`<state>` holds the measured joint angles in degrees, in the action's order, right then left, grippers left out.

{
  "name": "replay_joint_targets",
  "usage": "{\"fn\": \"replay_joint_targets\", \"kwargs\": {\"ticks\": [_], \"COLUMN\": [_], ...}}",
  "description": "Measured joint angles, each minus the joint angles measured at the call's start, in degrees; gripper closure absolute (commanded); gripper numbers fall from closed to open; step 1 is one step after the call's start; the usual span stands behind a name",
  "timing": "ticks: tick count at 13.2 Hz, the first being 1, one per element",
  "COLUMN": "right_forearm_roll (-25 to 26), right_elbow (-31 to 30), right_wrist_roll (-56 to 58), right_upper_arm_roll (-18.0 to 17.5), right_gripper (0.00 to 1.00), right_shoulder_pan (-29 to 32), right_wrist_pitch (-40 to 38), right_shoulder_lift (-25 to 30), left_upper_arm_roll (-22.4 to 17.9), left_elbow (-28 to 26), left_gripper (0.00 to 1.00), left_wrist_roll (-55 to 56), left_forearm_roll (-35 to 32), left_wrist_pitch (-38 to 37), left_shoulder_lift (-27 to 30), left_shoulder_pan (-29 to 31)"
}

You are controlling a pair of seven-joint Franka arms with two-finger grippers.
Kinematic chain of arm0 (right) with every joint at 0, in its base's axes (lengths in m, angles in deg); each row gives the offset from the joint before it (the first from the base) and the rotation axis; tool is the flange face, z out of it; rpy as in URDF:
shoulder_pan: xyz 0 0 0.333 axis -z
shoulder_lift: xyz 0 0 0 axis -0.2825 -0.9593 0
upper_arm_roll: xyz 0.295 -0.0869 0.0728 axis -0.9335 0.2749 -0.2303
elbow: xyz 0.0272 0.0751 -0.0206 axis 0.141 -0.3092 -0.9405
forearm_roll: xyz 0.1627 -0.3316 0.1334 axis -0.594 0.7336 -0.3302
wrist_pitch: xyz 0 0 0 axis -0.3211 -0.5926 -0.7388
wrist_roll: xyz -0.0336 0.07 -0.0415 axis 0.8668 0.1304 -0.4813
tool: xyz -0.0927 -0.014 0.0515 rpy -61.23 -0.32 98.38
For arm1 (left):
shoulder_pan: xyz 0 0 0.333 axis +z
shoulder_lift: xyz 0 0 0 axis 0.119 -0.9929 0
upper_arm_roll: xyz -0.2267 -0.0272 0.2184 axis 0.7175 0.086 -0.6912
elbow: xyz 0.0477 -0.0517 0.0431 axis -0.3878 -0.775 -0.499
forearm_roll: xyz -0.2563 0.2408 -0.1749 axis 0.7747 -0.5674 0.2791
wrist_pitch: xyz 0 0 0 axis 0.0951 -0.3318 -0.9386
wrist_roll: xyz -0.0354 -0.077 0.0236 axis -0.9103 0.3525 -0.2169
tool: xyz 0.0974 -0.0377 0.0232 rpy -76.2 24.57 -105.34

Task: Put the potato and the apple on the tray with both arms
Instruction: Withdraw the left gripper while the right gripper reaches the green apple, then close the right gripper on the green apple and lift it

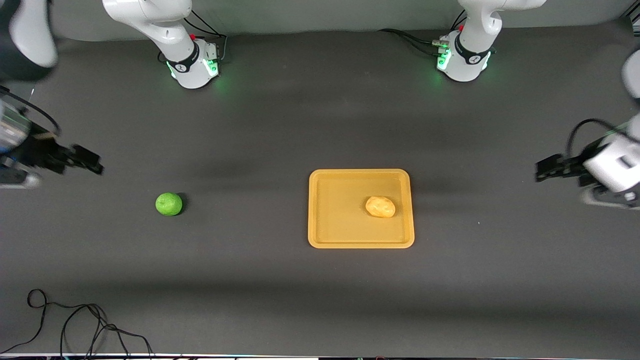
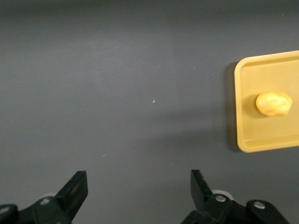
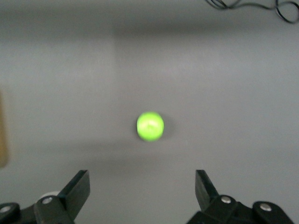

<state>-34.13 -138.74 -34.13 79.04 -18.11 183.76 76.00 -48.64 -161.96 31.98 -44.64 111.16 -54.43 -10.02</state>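
Note:
My right gripper grabs the green apple around its round middle [image 1: 168, 204] next, to place the apple on the tray [image 1: 330, 225] beside the potato.
The yellow-tan potato [image 1: 380, 206] lies on the yellow-orange tray [image 1: 330, 225], toward the left arm's end of it. The green apple [image 1: 169, 204] sits on the dark table toward the right arm's end, apart from the tray. My left gripper [image 1: 542, 170] is open and empty, up over the table's left-arm end; its wrist view [image 2: 138, 184] shows the potato [image 2: 274, 103] on the tray [image 2: 247, 135]. My right gripper [image 1: 90, 161] is open and empty, up over the right-arm end; its wrist view [image 3: 142, 184] shows the apple [image 3: 150, 126] on the table.
A black cable [image 1: 75, 320] lies coiled on the table near the front camera at the right arm's end. The two white arm bases [image 1: 195, 65] [image 1: 462, 60] stand along the table edge farthest from the camera.

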Motion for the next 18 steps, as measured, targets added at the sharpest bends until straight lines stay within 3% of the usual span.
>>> {"fn": "replay_joint_targets", "kwargs": {"ticks": [3, 6, 12, 18], "right_forearm_roll": [0.0, 0.0, 0.0, 0.0], "right_elbow": [-12.1, -18.5, -23.6, -24.9], "right_wrist_roll": [0.0, 0.0, 0.0, 0.0], "right_upper_arm_roll": [0.0, 0.1, 0.1, 0.1], "right_gripper": [0.00, 0.00, 0.00, 0.00], "right_shoulder_pan": [-0.7, -0.7, -0.7, -0.7], "right_wrist_pitch": [17.0, 29.3, 42.1, 45.7], "right_shoulder_lift": [-2.5, -7.6, -15.1, -19.3], "left_upper_arm_roll": [0.0, 0.0, 0.5, 0.8], "left_elbow": [0.9, 0.9, 1.1, 1.2], "left_gripper": [0.02, 0.02, 0.02, 0.02], "left_wrist_roll": [-2.1, -3.1, -3.3, -3.3], "left_forearm_roll": [0.0, -0.6, -2.9, -2.9], "left_wrist_pitch": [-2.2, -2.3, -2.2, -2.2], "left_shoulder_lift": [1.7, 2.0, 2.0, 2.0], "left_shoulder_pan": [1.7, 2.9, 3.1, 3.1]}}
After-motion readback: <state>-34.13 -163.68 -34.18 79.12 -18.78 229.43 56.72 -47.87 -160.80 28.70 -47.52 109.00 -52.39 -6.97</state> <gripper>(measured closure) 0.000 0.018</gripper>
